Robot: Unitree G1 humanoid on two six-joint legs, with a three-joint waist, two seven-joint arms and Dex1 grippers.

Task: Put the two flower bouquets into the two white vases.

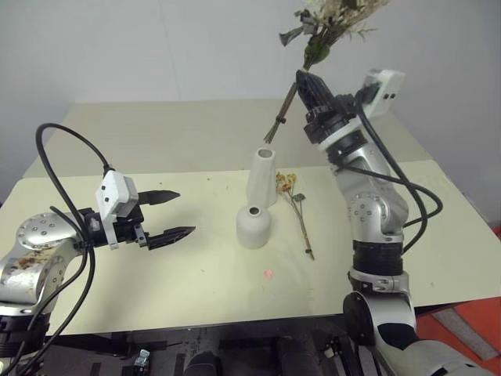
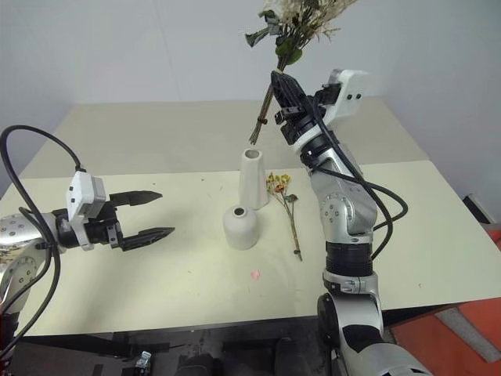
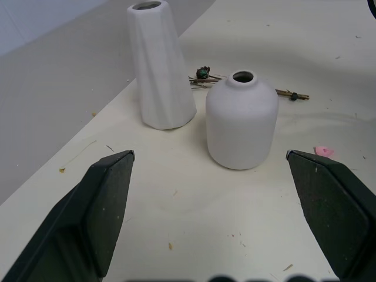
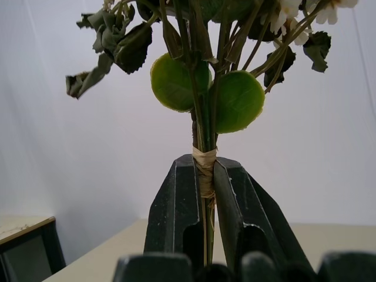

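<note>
The bouquet's stem ends hang above the vase. My right gripper keeps hold of the bouquet from here until I lower the stems into the tall white vase (image 1: 263, 177).
My right gripper (image 1: 305, 78) is shut on the stems of the big bushy bouquet (image 1: 333, 23), held high in the air with its flowers up and its stem ends (image 1: 275, 129) hanging just above the tall white vase (image 1: 263, 177). In the right wrist view the fingers (image 4: 176, 200) clamp the tied stems (image 4: 205, 170). The short squat vase (image 1: 254, 225) stands in front of the tall one. The small yellow-orange sprig (image 1: 296, 202) lies flat on the table right of the vases. My left gripper (image 1: 171, 213) hovers open to the left of the vases, pointing at them.
The cream table (image 1: 156, 266) carries a small pink scrap (image 1: 268, 273) in front of the vases. A second table top (image 1: 180, 133) abuts behind, against a pale wall. The table's right edge lies beyond my right arm, with orange floor (image 1: 470, 337) below.
</note>
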